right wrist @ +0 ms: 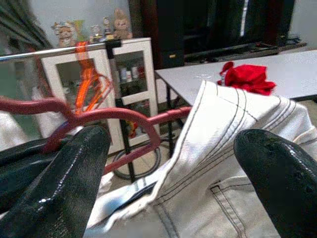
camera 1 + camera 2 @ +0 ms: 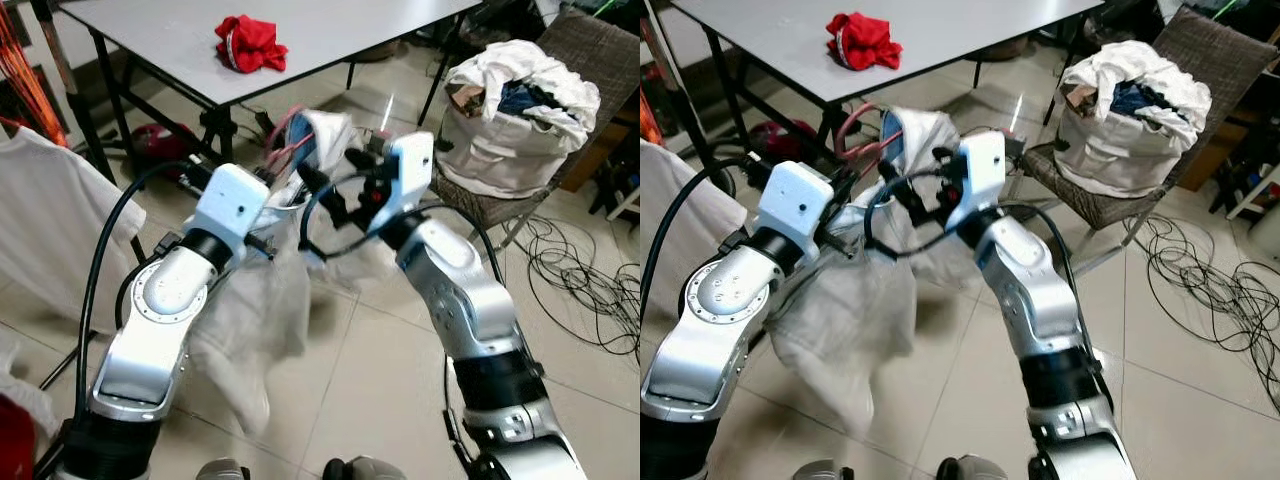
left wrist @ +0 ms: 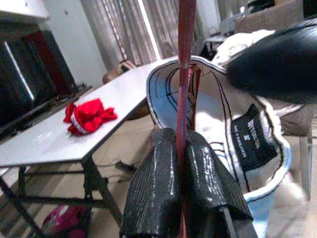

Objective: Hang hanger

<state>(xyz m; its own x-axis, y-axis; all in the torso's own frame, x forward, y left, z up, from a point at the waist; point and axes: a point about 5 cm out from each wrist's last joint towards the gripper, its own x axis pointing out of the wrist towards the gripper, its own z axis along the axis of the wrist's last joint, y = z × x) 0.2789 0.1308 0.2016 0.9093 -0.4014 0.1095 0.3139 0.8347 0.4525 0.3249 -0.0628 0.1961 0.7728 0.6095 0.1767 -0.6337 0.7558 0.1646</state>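
The white denim garment should next be grabbed by its stitched edge with my right gripper, so that it can come off the hanger.
A pink-red hanger sits pinched between the fingers of my left gripper, which is shut on its thin bar. White denim trousers with a blue-edged waistband hang on the hanger and droop toward the floor between my arms. My right gripper is open, one finger on each side of the trousers' stitched edge, just beside the hanger's curved arm. Both grippers are raised in front of me, close together.
A grey table with a red cloth stands ahead. A wicker chair with a full laundry bag is at the right, cables on the floor beyond. A white shirt hangs at left. A metal rail carries orange hangers.
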